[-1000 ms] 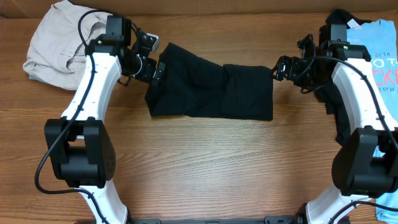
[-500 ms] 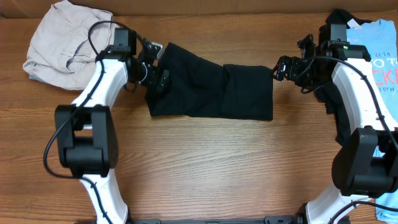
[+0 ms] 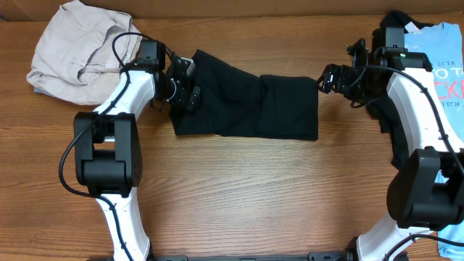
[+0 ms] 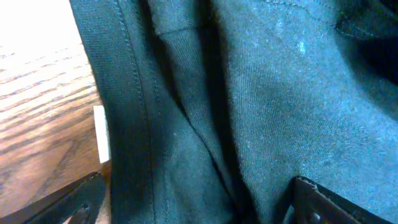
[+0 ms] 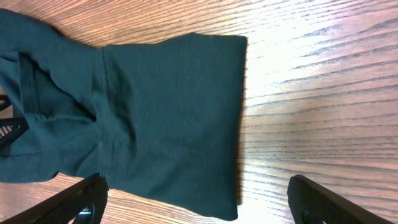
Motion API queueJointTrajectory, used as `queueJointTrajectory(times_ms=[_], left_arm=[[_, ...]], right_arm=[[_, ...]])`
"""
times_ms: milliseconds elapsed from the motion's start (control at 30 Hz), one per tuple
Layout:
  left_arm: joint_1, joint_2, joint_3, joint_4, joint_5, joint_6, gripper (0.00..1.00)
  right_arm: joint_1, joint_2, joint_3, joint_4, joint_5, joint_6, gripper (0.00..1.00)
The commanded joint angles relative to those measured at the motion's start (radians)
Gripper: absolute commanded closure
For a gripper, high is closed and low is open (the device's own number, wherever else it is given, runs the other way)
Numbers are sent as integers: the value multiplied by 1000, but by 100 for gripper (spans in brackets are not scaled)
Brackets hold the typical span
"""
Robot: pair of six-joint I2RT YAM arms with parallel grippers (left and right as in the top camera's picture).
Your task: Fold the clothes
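Note:
I should next grab the outer end (image 3: 181, 122) of the black garment with my left gripper, opposite the already folded panel (image 3: 289, 109), to fold that end over the rest.
A black garment (image 3: 246, 101) lies folded into a long strip across the back of the wooden table. My left gripper (image 3: 187, 88) is open, its fingers spread over the garment's left end; the left wrist view is filled with dark cloth and a seam (image 4: 205, 112). My right gripper (image 3: 326, 78) is open and empty, just off the garment's upper right corner. In the right wrist view the garment's right edge (image 5: 186, 124) lies between the spread fingers (image 5: 199, 199), above the table.
A crumpled beige garment (image 3: 76, 47) lies at the back left. A light blue printed shirt (image 3: 442, 58) on dark cloth lies at the back right, under the right arm. Bare wood (image 3: 239, 196) fills the front half.
My left gripper has come down over the garment's left end. The garment and the right arm have not moved.

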Motion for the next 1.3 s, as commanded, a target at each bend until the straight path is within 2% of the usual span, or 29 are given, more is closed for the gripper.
queueJointTrajectory(times_ms=[0,133,267,467,600,633,700,767,833,867,933,967,1033,1100,1267], left_arm=[[-11,59,6,0,37,-17,5],[-16,111,6,-8,78,-23,12],[-22,136,6,5,132,-58,25],[-23,134,12,53,314,-106,27],[-23,134,12,48,304,-107,35],[-23,134,12,44,294,-107,39],[-23,134,12,40,267,-123,57],[-22,134,12,41,240,-156,76],[-15,132,14,41,228,-174,93],[-11,129,16,41,227,-179,96],[3,121,23,36,227,-186,96],[9,115,29,27,226,-190,96],[22,97,47,-3,217,-189,96],[30,76,71,-45,186,-189,96],[34,8,186,-239,14,-179,96]], right_arm=[[-2,-31,12,9,2,-2,4],[-2,-31,12,9,2,-2,5],[2,-30,12,8,-2,6,8],[23,-27,0,16,-1,6,9],[39,-27,0,23,-1,6,10],[44,-27,0,25,-1,6,10],[52,-27,0,28,-2,6,12],[61,-27,0,27,-1,6,20],[71,-26,0,27,-1,6,35],[74,-26,0,27,-1,6,45],[82,-23,0,27,-1,6,64],[84,-20,0,28,-1,9,78],[91,-12,0,28,-2,30,92],[103,1,-1,27,-1,31,96],[139,59,-1,42,-54,32,96]])
